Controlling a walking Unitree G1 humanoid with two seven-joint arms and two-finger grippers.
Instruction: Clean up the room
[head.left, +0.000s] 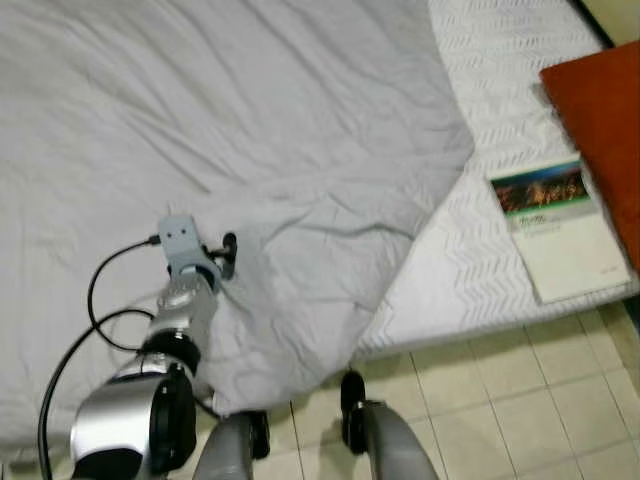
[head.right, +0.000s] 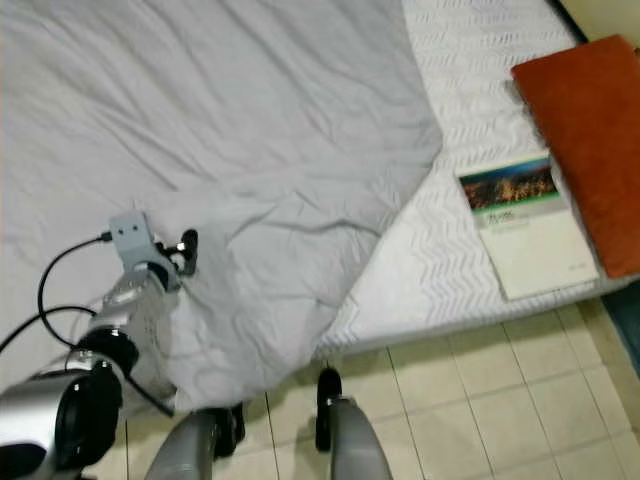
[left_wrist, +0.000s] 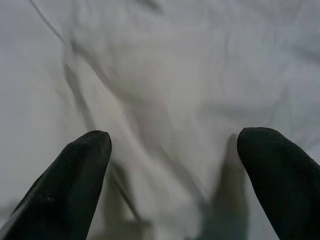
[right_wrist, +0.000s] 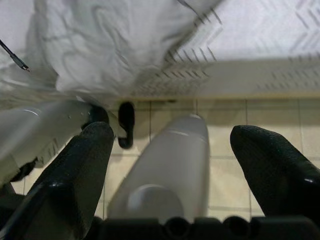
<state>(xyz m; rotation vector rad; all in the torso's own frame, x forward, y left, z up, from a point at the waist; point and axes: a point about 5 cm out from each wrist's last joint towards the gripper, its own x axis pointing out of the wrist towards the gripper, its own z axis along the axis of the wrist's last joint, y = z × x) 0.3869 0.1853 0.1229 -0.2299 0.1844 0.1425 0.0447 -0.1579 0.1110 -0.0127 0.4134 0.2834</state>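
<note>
The grey sheet has wrinkles rising at its bunched fold (left_wrist: 150, 155), so my left gripper will pinch the sheet there next.
A crumpled grey sheet (head.left: 260, 150) covers most of the bed, and one corner hangs over the near edge. My left arm reaches out over that part of the sheet. The left gripper (head.left: 225, 255) is open just above the wrinkled cloth, and in the left wrist view its fingertips (left_wrist: 85, 155) stand wide apart over the grey folds with nothing between them. My right gripper (right_wrist: 170, 135) hangs low and open, pointing down at my own legs (right_wrist: 170, 165) and the tiled floor.
The bare white mattress (head.left: 470, 250) shows on the right. A book with a landscape cover (head.left: 555, 228) lies near its front edge, beside an orange cushion (head.left: 605, 120). Beige floor tiles (head.left: 500, 400) run along the bed front. A black cable (head.left: 95, 290) loops off my left arm.
</note>
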